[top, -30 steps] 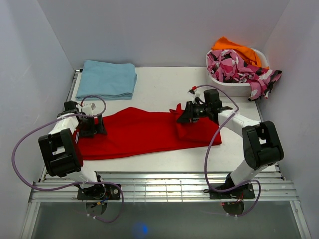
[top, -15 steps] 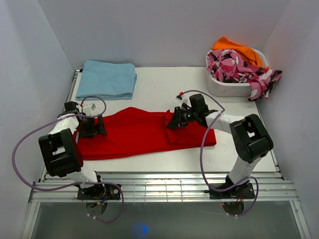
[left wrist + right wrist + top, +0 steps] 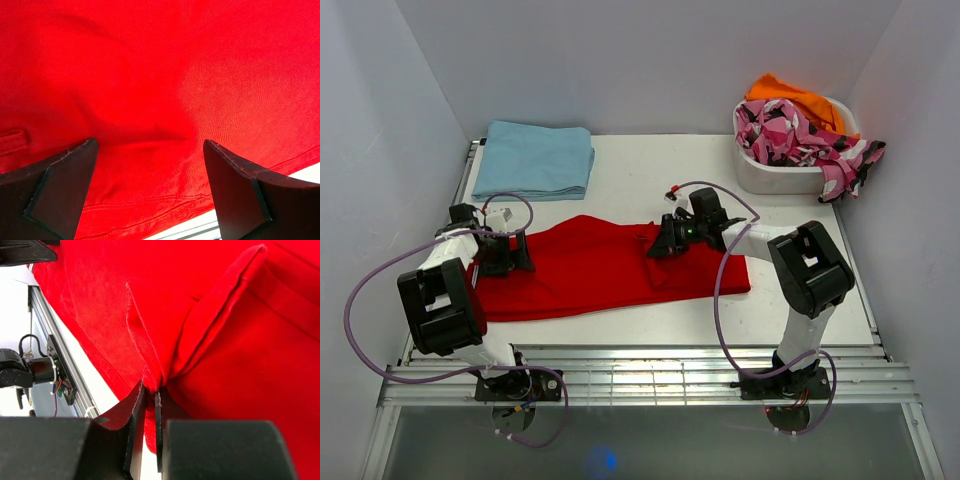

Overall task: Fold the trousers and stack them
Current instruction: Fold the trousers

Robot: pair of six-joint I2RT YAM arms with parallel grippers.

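Note:
Much flat cloth lies between the pinched hem point(image 3: 150, 375) and my left gripper. The hem would end short if released now, so my right gripper should move it about 7 cm to the left first, then let go.
The red trousers point(image 3: 590, 265) lie stretched left to right across the middle of the table, folded lengthwise. My right gripper point(image 3: 657, 244) is shut on the trousers' right end and holds it lifted over the middle of the garment; the pinched hem point(image 3: 150, 375) bunches between the fingers. My left gripper point(image 3: 520, 252) is open and rests low over the trousers' left end, with red cloth point(image 3: 150, 100) filling the left wrist view between its fingers point(image 3: 235, 190).
A folded light blue garment point(image 3: 535, 158) lies at the back left. A white basket point(image 3: 770, 172) at the back right holds a pink-black-white patterned garment point(image 3: 800, 135) and an orange one point(image 3: 790, 95). The metal rail point(image 3: 650, 375) runs along the table's near edge.
My right gripper has carried the trousers' right end leftward over the garment, so the cloth on the right is shorter. The left arm has not moved.

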